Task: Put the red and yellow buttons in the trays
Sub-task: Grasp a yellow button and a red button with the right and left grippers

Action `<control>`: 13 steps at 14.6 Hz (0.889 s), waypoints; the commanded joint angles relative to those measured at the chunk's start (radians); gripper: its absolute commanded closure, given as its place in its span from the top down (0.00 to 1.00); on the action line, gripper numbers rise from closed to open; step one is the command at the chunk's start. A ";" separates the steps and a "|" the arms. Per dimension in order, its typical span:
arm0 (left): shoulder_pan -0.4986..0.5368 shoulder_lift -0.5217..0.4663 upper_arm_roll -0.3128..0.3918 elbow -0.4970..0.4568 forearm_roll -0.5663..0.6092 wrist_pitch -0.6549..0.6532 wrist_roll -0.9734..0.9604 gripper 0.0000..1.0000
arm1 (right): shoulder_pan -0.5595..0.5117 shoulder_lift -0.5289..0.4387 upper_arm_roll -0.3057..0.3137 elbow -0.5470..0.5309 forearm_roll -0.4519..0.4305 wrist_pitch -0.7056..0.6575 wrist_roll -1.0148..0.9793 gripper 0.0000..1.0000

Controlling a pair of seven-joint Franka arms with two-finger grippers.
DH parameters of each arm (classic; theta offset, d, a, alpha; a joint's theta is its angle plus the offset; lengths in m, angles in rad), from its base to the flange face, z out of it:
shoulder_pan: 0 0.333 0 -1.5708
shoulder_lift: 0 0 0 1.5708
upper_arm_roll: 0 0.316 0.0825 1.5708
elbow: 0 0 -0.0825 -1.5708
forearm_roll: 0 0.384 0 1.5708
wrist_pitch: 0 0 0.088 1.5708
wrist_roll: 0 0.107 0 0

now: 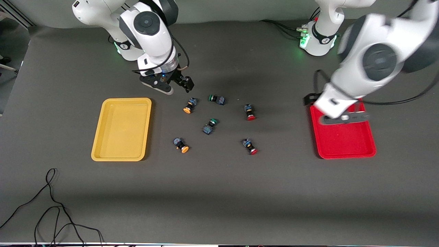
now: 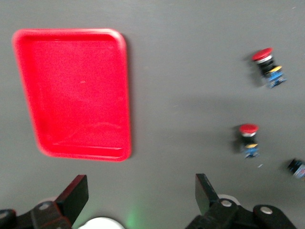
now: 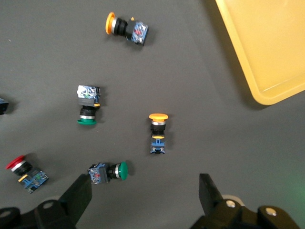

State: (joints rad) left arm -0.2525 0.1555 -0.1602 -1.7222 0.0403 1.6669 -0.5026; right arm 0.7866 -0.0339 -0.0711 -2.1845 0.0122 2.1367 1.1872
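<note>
The yellow button needs to go in the yellow tray (image 1: 121, 128). My right gripper should next grab the button by its black body under the cap (image 1: 190, 105).
Two yellow-capped buttons (image 1: 189, 105) (image 1: 181, 144) lie on the table near the yellow tray (image 1: 121, 128). Two red-capped buttons (image 1: 250, 112) (image 1: 249, 146) lie mid-table, toward the red tray (image 1: 343, 139). My right gripper (image 1: 171, 85) is open and empty, in the air beside the farther yellow button (image 3: 158, 131); the other yellow button (image 3: 126, 27) and the yellow tray (image 3: 271, 43) also show there. My left gripper (image 1: 337, 115) is open and empty, up over the red tray's (image 2: 76, 90) farther end. Both red buttons (image 2: 268, 67) (image 2: 248, 139) show in its view.
Two green-capped buttons (image 1: 216, 99) (image 1: 210, 126) lie among the others; one (image 3: 108, 171) is close to my right gripper's (image 3: 143, 195) fingers. Both trays hold nothing. Loose black cables (image 1: 51, 209) lie at the table's near edge, toward the right arm's end.
</note>
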 commanded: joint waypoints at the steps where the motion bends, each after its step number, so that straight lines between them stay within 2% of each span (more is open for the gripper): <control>1: -0.099 0.039 0.008 -0.078 -0.007 0.124 -0.138 0.99 | 0.008 -0.014 -0.015 -0.104 -0.006 0.113 0.026 1.00; 4: -0.154 0.116 0.008 -0.141 -0.025 0.273 -0.267 0.99 | 0.008 0.061 -0.016 -0.199 -0.008 0.306 0.031 1.00; 7: -0.235 0.203 0.008 -0.201 -0.030 0.448 -0.403 0.97 | 0.039 0.201 -0.016 -0.204 -0.008 0.452 0.080 1.00; 9: -0.292 0.274 0.010 -0.203 -0.028 0.532 -0.480 0.97 | 0.046 0.300 -0.016 -0.202 -0.009 0.555 0.103 1.00; 11: -0.312 0.311 0.010 -0.230 -0.028 0.615 -0.502 0.96 | 0.046 0.367 -0.018 -0.204 -0.011 0.624 0.104 1.00; 13: -0.324 0.321 0.008 -0.298 -0.028 0.726 -0.527 0.95 | 0.046 0.387 -0.018 -0.202 -0.018 0.632 0.104 1.00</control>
State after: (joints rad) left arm -0.5603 0.4869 -0.1657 -1.9553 0.0169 2.3075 -0.9967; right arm 0.8256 0.3293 -0.0823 -2.4066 0.0122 2.7559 1.2588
